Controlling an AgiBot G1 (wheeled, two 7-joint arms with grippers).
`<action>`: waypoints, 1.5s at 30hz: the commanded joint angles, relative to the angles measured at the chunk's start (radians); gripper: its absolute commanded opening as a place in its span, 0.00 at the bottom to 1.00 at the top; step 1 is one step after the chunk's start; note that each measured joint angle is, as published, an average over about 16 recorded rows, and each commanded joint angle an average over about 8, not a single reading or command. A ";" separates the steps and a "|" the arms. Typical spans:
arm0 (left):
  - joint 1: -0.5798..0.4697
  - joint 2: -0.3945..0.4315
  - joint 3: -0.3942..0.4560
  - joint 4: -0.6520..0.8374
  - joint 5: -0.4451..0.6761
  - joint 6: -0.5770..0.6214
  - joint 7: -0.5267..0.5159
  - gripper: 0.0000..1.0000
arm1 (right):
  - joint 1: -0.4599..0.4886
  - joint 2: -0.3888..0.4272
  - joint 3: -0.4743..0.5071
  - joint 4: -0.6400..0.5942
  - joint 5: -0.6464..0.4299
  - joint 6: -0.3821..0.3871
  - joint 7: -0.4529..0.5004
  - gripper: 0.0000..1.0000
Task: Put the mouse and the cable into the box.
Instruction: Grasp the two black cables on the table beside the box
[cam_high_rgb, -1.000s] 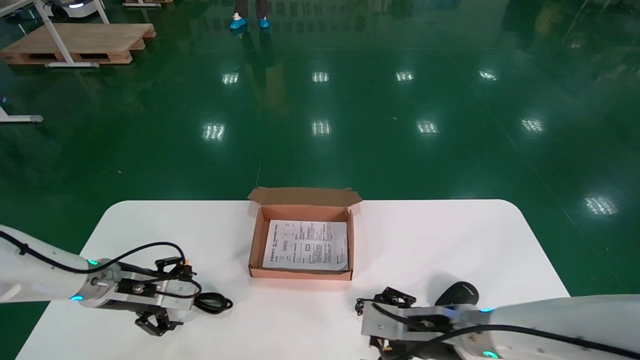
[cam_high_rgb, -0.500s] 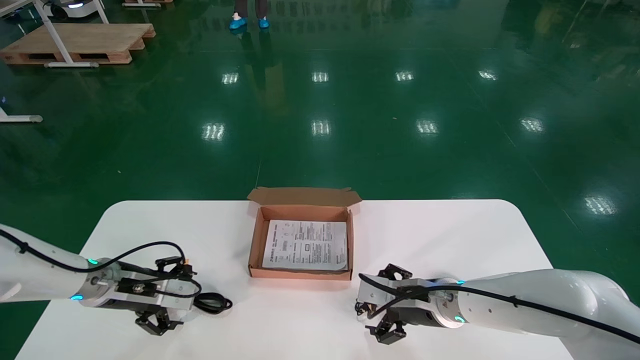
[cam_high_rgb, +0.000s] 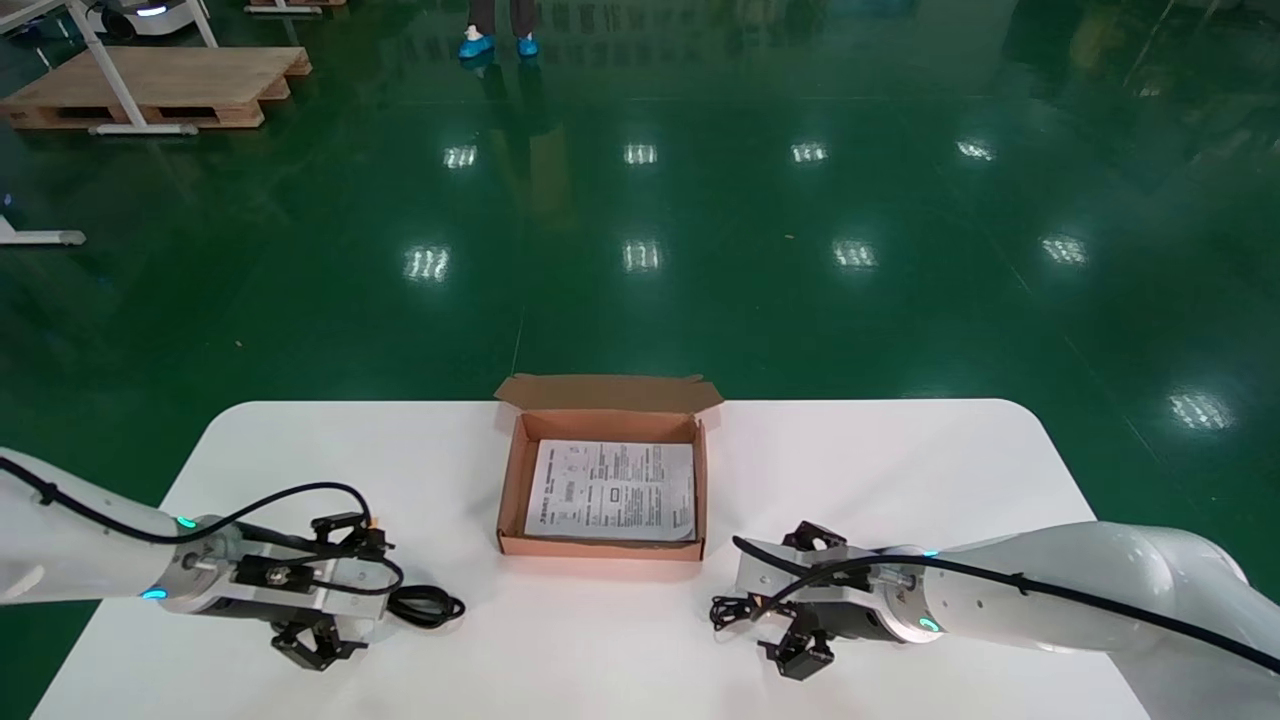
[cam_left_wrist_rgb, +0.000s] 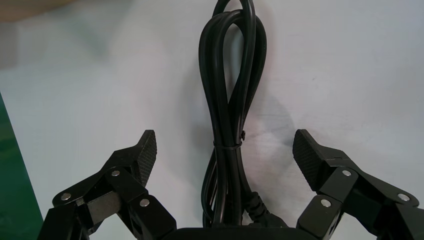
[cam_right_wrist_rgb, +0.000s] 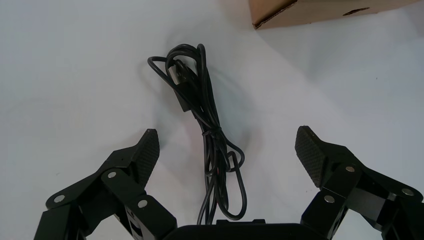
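Observation:
The thick black coiled cable needs to go into the box, so my left gripper needs to grab it next by its tied middle.
A thick black cable bundle, held by a tie, lies on the white table at the near left. My left gripper stands open over it, one finger on each side and neither touching. A thin black cable with a USB plug lies near the front right. My right gripper is open astride that cable, not touching it. My right arm hides the mouse. The open cardboard box sits mid-table with a printed sheet inside.
The box's near corner lies just beyond the thin cable in the right wrist view. The box flap stands open at the far side. Green floor lies past the table's edges.
My right arm has swung from the table's near edge toward the box, and its gripper now sits over the thin cable. The black mouse, visible a second ago, is covered by the arm. The left arm is still.

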 joint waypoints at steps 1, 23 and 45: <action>0.000 0.000 0.000 0.002 0.000 0.000 0.001 0.41 | 0.005 -0.004 -0.002 -0.013 -0.007 0.004 -0.001 0.55; 0.000 0.000 0.000 -0.001 0.000 0.000 0.000 0.00 | -0.001 0.001 0.000 0.003 0.002 -0.002 0.000 0.00; 0.001 0.000 0.000 -0.001 0.000 0.001 0.000 0.00 | -0.003 0.002 0.002 0.007 0.005 -0.003 0.001 0.00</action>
